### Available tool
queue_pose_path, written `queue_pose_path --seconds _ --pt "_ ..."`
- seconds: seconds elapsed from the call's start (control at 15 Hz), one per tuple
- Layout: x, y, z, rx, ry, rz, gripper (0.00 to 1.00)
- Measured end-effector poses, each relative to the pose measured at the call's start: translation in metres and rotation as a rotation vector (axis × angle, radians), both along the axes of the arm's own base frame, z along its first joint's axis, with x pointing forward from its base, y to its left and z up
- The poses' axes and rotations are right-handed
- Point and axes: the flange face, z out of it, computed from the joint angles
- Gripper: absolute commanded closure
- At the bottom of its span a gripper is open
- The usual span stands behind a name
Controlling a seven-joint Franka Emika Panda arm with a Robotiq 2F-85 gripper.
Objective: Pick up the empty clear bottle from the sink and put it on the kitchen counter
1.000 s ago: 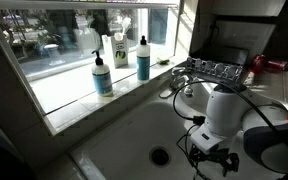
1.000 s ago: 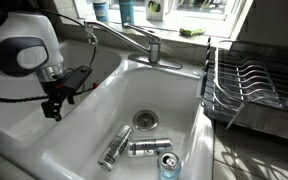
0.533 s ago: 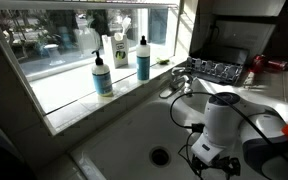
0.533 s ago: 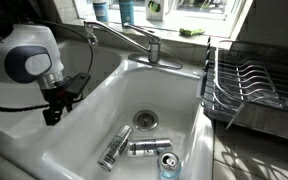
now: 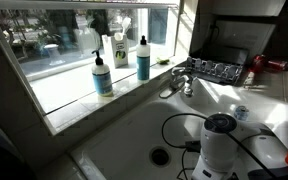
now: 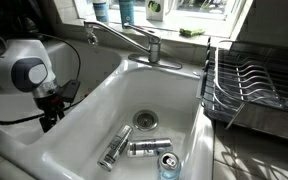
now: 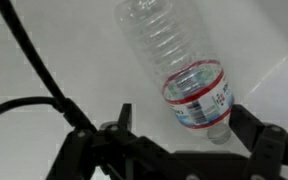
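My gripper should next grab the empty clear bottle [image 7: 179,70] across its sides at the cap end. The bottle's ribbed body then stays free to set on the kitchen counter.
The empty clear bottle [image 7: 179,70] lies on its side on the white floor of the sink [image 7: 44,60]. It has a ribbed body and a red-and-blue label band near its cap end. In an exterior view it is hidden by the arm [image 6: 114,150]. My gripper [image 7: 184,125] is open above it, with the black fingers [image 7: 119,125] either side of the cap end and not touching. In an exterior view the gripper [image 6: 46,115] hangs over the basin [image 6: 104,100]. In the other the arm [image 5: 219,140] hides the bottle. The kitchen counter [image 5: 269,110] borders the basin.
Two lying silver cans [image 6: 146,148] and a blue-topped can [image 6: 167,163] sit in the other basin. The chrome tap [image 6: 134,40] reaches over the sink. A dish rack [image 6: 254,80] stands beside the basin. Soap bottles [image 5: 102,75] [image 5: 143,58] stand on the window ledge.
The arm has dropped lower into the basin and nearer the sink floor. The gripper has stayed open. The bottles have not moved.
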Motion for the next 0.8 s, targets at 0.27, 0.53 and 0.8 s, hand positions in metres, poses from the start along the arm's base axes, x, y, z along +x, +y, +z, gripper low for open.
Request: queue_pose_path --seconds 0.27,0.53,0.8 --pt "-0.007 -0.003 -0.014 -0.043 0.005 0.052 0.34" --pt "-0.006 -0.002 -0.016 -0.037 -0.007 0.066 0.64" --pt "-0.001 -0.001 -0.014 -0.025 -0.018 0.059 0.88"
